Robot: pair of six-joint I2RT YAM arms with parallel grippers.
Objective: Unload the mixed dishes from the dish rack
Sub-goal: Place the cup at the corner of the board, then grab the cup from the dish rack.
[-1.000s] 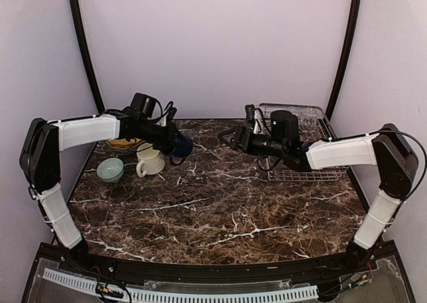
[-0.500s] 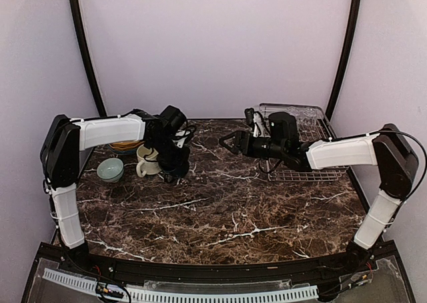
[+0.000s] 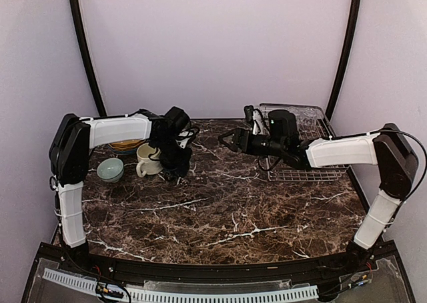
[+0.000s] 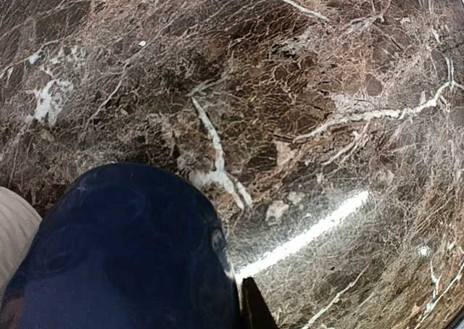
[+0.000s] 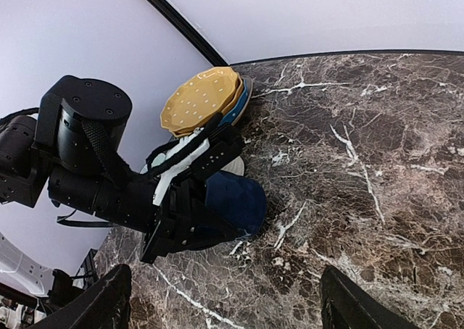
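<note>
I should open my left gripper now, as the dark navy mug (image 4: 123, 249) is low over flat marble beside the cream mug and would land there.
My left gripper (image 3: 175, 164) is shut on the dark navy mug (image 4: 123, 249) and holds it low over the marble, just right of the cream mug (image 3: 148, 161). I cannot tell if the navy mug touches the table. It also shows in the right wrist view (image 5: 239, 198), clamped by the left fingers (image 5: 181, 224). The yellow plates (image 5: 199, 97) lie stacked on the blue plate (image 5: 244, 97) at the back left. The pale bowl (image 3: 110, 169) stands left of the cream mug. My right gripper (image 3: 230, 141) is open and empty, facing left. The dish rack (image 3: 313, 119) is behind it. A clear glass is seen at the back of the dish rack.
The right arm (image 3: 333, 153) lies across the front of the rack and hides much of it. Curved black poles (image 3: 87, 56) rise at the back corners. Brown marble table (image 3: 220, 209) stretches bare across the middle and front.
My left gripper has lowered the navy mug, just right of the cream mug. The right gripper has barely moved.
</note>
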